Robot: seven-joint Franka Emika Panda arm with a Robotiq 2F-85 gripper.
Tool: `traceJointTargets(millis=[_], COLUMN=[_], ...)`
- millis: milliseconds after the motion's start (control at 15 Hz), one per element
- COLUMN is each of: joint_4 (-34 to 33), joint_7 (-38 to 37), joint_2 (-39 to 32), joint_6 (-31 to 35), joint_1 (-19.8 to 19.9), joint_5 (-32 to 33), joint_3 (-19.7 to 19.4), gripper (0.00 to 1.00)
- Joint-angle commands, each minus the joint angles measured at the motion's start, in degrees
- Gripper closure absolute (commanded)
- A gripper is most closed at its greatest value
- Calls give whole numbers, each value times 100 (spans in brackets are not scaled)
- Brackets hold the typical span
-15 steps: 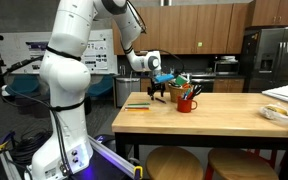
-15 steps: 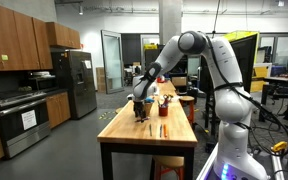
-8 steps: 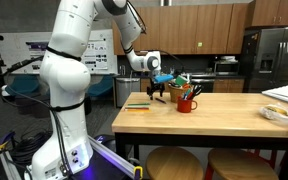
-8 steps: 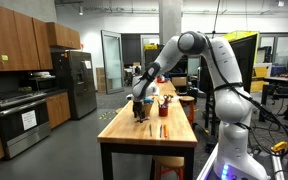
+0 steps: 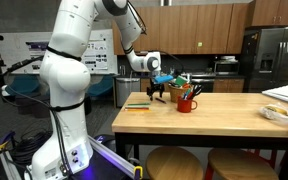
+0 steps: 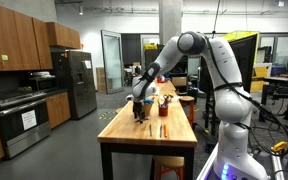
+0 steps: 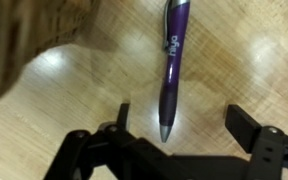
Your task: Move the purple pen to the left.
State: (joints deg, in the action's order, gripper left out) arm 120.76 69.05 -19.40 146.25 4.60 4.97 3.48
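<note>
My gripper closes on the purple pen next, since the pen's tip end lies between my open fingers in the wrist view, ready for the close.
The purple pen (image 7: 173, 62) lies flat on the wooden table, silver tip pointing toward the gripper. In the wrist view my gripper (image 7: 182, 125) is open and empty, its two black fingers either side of the pen's tip end, close above the wood. In both exterior views the gripper (image 5: 157, 96) (image 6: 139, 113) hangs low over the table near the end by the robot's base, just beside the wicker basket. The pen itself is small but visible in the exterior views, lying on the table just below the gripper.
The red mug holds several pens. An orange pen (image 5: 138, 106) (image 6: 162, 129) and a green pen (image 5: 137, 103) lie on the wooden table (image 5: 214, 118). A sandwich in paper wrapping (image 5: 283, 112) sits at the table's other end. Stools stand below the table.
</note>
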Motion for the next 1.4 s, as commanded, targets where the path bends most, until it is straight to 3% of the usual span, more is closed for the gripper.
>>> traceJointTargets(millis=[0,67,133,333,667,733,800,1000,1333], joint_4=[-46,-45,-43,-42,-38,-39,-40,-33,-37], joint_7=[148,143,143,141,114,106,86,19,-145], joint_2=[-16,-14,-13,-16,54,66,86,131,234], joint_6=[-25,-29,-29,-37,-154,-164,-187,-202,-275], joint_1=[128,129,131,131,101,96,83,45,-52], joint_5=[-161,-162,-164,-169,-231,-226,-210,-169,-104], joint_3=[96,94,94,97,87,86,79,68,60], gripper=[12,23,25,46,64,72,88,100,96])
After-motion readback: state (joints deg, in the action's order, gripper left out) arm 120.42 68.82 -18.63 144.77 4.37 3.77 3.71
